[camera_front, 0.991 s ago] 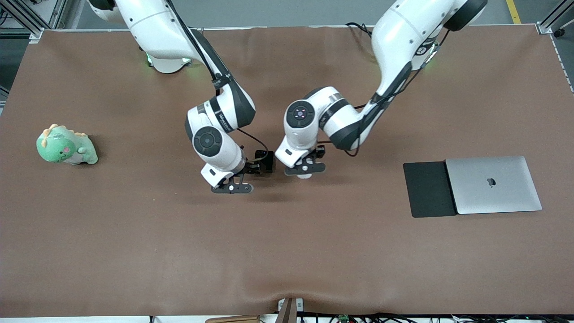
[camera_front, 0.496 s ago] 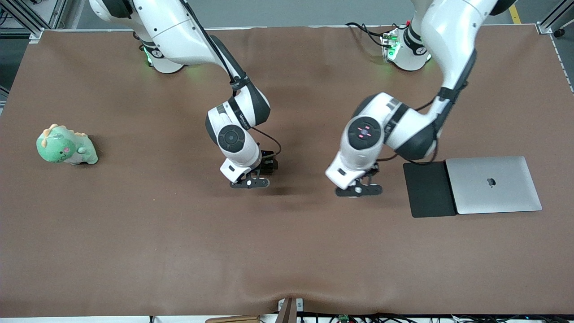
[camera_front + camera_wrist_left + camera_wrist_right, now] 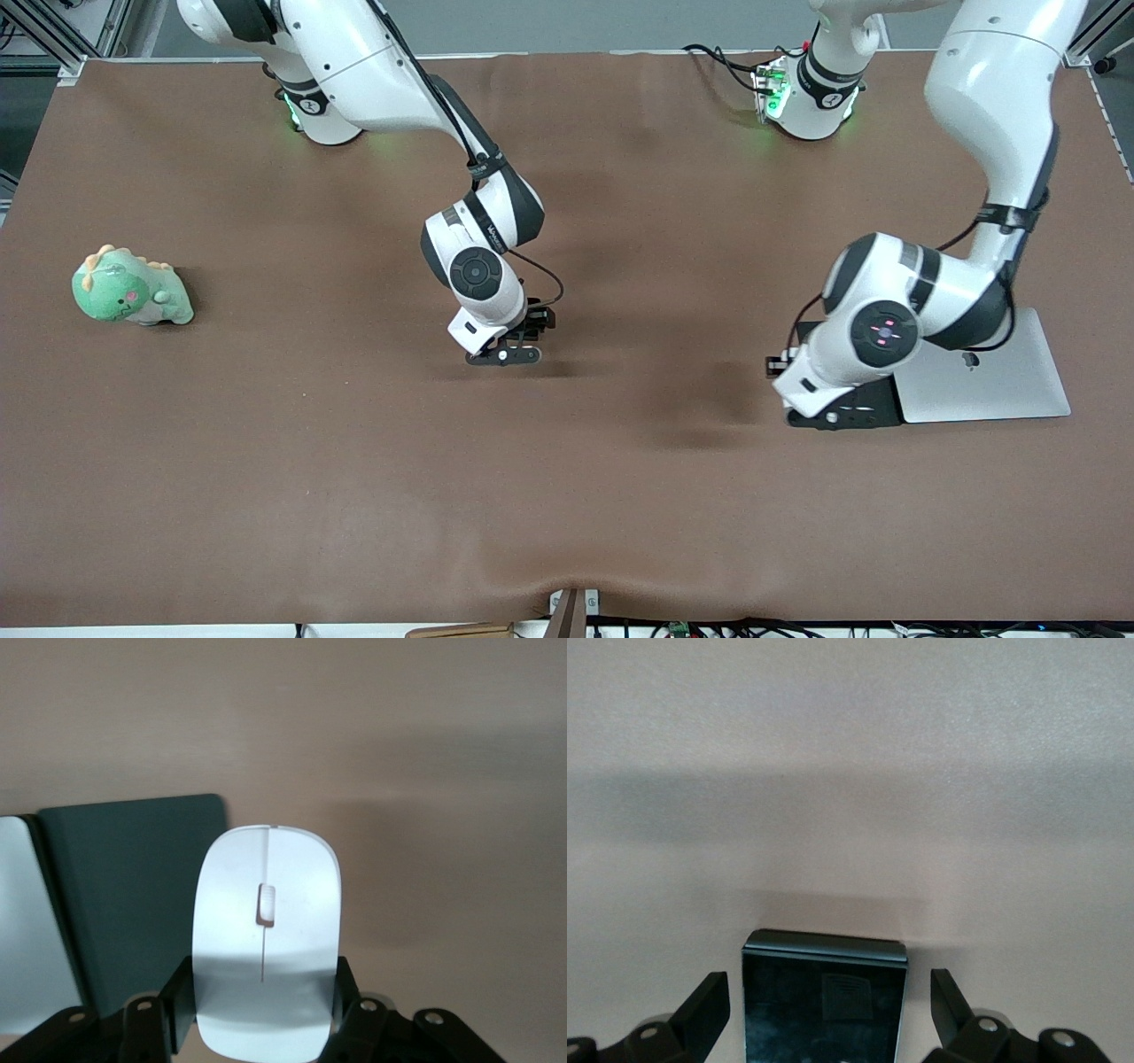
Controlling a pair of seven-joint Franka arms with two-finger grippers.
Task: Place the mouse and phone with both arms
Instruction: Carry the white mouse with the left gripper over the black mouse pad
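Note:
My left gripper should move the mouse about 12 cm across, toward the middle of the black pad, and lower it about 10 cm before letting go, since the white mouse hangs high above the black pad (image 3: pixel 878 399) (image 3: pixel 133 890), partly past the pad's edge.
My left gripper (image 3: pixel 840 415) is shut on the white mouse (image 3: pixel 266 904), its fingers (image 3: pixel 180 992) pressed to both sides. It holds the mouse over the edge of the black pad (image 3: pixel 133 904), beside the laptop. The arm hides the mouse in the front view. My right gripper (image 3: pixel 507 347) is low over the middle of the table. It is open, with one finger on each side of the black phone (image 3: pixel 824 1001) and a gap at both sides. The phone lies flat on the brown cloth. The right hand hides it in the front view.
A closed silver laptop (image 3: pixel 1001 390) lies beside the pad toward the left arm's end and also shows in the left wrist view (image 3: pixel 27 930). A green plush dinosaur (image 3: pixel 131 288) sits toward the right arm's end. Brown cloth (image 3: pixel 567 496) covers the table.
My left arm has swung with the mouse from the table's middle to the black pad. My right gripper has shifted a little toward the left arm's end, over the phone.

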